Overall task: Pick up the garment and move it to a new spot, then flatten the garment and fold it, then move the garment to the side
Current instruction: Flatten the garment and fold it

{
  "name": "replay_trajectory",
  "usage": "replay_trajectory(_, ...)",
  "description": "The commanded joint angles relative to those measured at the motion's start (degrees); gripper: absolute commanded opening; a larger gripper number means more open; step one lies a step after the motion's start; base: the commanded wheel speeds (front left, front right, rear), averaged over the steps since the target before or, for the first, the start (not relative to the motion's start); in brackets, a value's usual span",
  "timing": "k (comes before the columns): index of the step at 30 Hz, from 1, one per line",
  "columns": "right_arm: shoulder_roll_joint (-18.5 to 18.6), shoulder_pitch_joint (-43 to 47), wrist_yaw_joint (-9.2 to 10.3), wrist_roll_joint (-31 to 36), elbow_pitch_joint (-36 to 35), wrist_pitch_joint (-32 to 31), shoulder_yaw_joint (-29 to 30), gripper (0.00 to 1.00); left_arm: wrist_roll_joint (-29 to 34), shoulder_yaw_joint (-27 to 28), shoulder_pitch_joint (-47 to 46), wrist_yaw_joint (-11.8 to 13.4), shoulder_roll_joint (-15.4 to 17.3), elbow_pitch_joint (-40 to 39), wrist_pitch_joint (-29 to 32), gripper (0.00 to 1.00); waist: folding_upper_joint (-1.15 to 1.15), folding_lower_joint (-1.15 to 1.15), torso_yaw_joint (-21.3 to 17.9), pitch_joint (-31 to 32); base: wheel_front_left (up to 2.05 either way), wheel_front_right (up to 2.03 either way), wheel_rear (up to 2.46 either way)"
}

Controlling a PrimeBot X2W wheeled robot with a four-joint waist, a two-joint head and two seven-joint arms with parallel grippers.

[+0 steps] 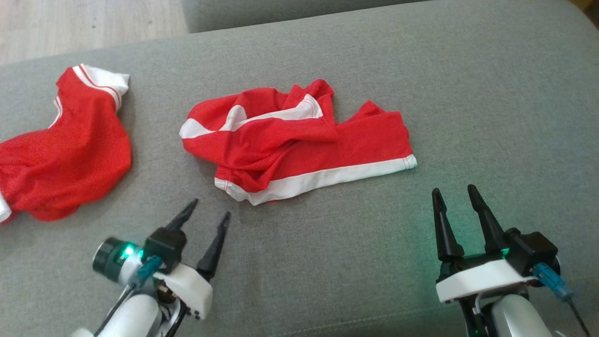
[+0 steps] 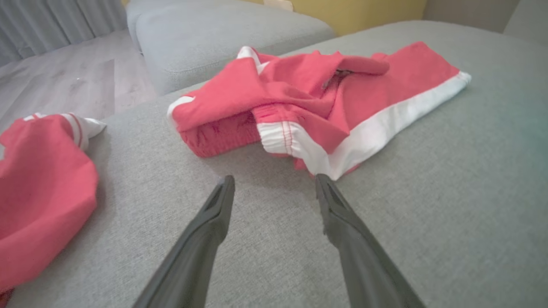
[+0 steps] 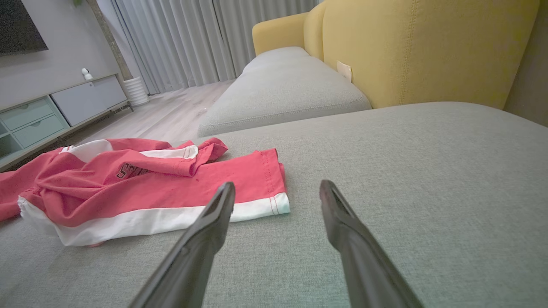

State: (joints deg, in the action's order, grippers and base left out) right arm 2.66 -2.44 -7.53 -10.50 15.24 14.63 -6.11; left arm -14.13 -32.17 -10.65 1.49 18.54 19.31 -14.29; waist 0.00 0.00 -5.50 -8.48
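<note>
My left gripper pinches the garment by its waistband's near corner point(image 1: 222, 184) next. That corner stands up off the cushion while the crumpled cloth behind it lies slack.
A crumpled red garment with white bands point(image 1: 295, 145) lies in the middle of the grey cushion point(image 1: 468, 93). It also fills the upper middle of the left wrist view point(image 2: 317, 102) and the left of the right wrist view point(image 3: 141, 188). My left gripper point(image 1: 209, 209) is open just short of the garment's near left edge, its tips point(image 2: 274, 179) apart over bare cushion. My right gripper point(image 1: 454, 191) is open below the garment's right white hem, holding nothing point(image 3: 277, 186).
A second red and white garment point(image 1: 65, 145) lies bunched at the cushion's left edge point(image 2: 38, 192). Wooden floor point(image 1: 84, 23) lies beyond the far left edge. Another grey seat point(image 3: 282, 94) and a yellow backrest point(image 3: 419, 47) stand further off.
</note>
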Motion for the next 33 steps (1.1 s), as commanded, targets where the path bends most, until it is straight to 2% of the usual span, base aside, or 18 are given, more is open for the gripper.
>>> replay_trajectory(1, 0.21, -0.74, 0.04, 0.09, -1.69, 0.37, -1.37, 1.0, 0.96, 1.09, -3.5, -0.95, 1.88, -1.02, -0.71, 1.0, 0.0, 0.0, -0.25, -0.2, 0.0, 0.0, 0.0)
replay_trajectory(5, 0.21, -0.84, 0.04, 0.28, -1.88, 0.37, -1.12, 1.0, 2.26, -0.09, -5.59, -3.81, 3.7, -0.14, -0.71, 1.0, 0.0, 0.0, -0.6, -0.65, 0.0, 0.0, 0.0)
replay_trajectory(8, 0.21, -0.91, 0.04, 0.35, -2.05, 0.37, -0.97, 1.0, 1.82, 0.35, -7.1, -4.91, 4.21, 0.44, -0.71, 1.0, 0.0, 0.0, -0.72, -0.99, 0.0, 0.0, 0.0)
replay_trajectory(14, 0.21, -1.05, 0.04, 0.43, -2.2, 0.37, -1.08, 1.0, 1.9, 1.1, -9.3, -5.51, 4.58, 2.04, -0.71, 1.0, 0.0, 0.0, -0.89, -1.75, 0.0, 0.0, 0.0)
replay_trajectory(25, 0.21, -1.61, 0.04, 0.94, -2.44, 0.37, -1.06, 1.0, 2.42, -0.01, -12.88, -7.32, 3.09, 4.92, -0.71, 1.0, 0.0, 0.0, -0.84, -3.43, 0.0, 0.0, 0.0)
replay_trajectory(26, 0.21, -1.65, 0.04, 0.96, -2.47, 0.37, -1.07, 1.0, 2.45, -0.15, -13.2, -7.51, 3.0, 5.14, -0.71, 0.95, 0.0, 0.0, -0.86, -3.53, 0.0, 0.0, 0.0)
replay_trajectory(27, 0.21, -1.63, 0.04, 0.99, -2.54, 0.37, -1.12, 1.0, 2.48, -0.31, -13.46, -7.67, 2.95, 5.34, -0.71, 0.84, 0.0, 0.0, -0.88, -3.59, 0.0, 0.0, 0.0)
replay_trajectory(28, 0.21, -1.59, 0.04, 1.01, -2.6, 0.37, -1.16, 1.0, 2.48, -0.42, -13.67, -7.81, 2.9, 5.57, -0.71, 0.69, 0.0, 0.0, -0.91, -3.63, 0.0, 0.0, 0.0)
replay_trajectory(29, 0.21, -1.57, 0.04, 1.02, -2.58, 0.37, -1.19, 1.0, 2.42, -0.59, -13.85, -7.95, 2.83, 5.84, -0.71, 0.47, 0.0, 0.0, -0.94, -3.66, 0.0, 0.0, 0.0)
replay_trajectory(30, 0.21, -1.61, 0.04, 1.02, -2.46, 0.37, -1.27, 1.0, 2.19, -0.95, -14.1, -8.2, 2.77, 6.46, -0.71, 0.0, 0.0, 0.0, -1.01, -3.63, 0.0, 0.0, 0.0)
replay_trajectory(33, 0.21, -1.5, 0.04, 0.92, -2.24, 0.37, -1.24, 1.0, 0.8, -1.12, -13.79, -8.47, 2.35, 7.51, -0.71, 0.0, 0.0, 0.0, -0.97, -3.21, 0.0, 0.0, 0.0)
